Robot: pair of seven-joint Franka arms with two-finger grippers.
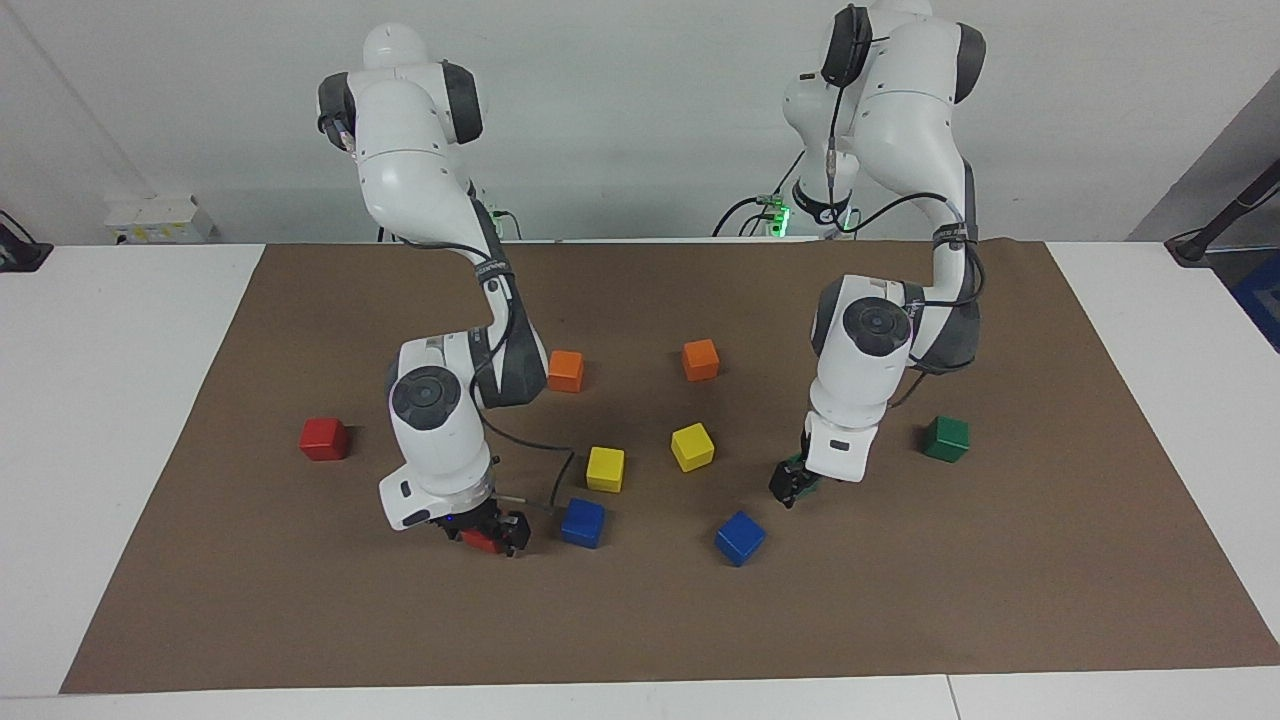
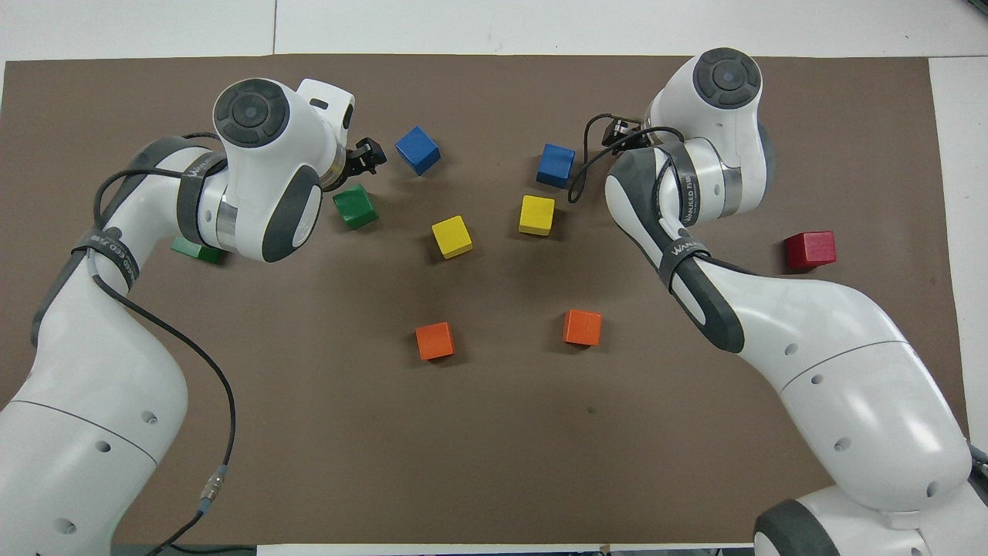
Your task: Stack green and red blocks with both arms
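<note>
I need to move my left gripper about 3 cm toward the green block and lower it about 2 cm before I close it. Bare brown mat is between its fingers and the block, so they would miss if I closed now.
My right gripper is low over the brown mat, shut on a red block; in the overhead view the gripper shows but its block is hidden. A second red block lies toward the right arm's end. My left gripper is open and empty, just above the mat beside a green block, which the left wrist mostly hides in the facing view. The second green block lies toward the left arm's end, partly under the left forearm.
Two blue cubes lie between the grippers. Two yellow cubes are nearer to the robots. Two orange cubes are nearer still. All rest on the brown mat.
</note>
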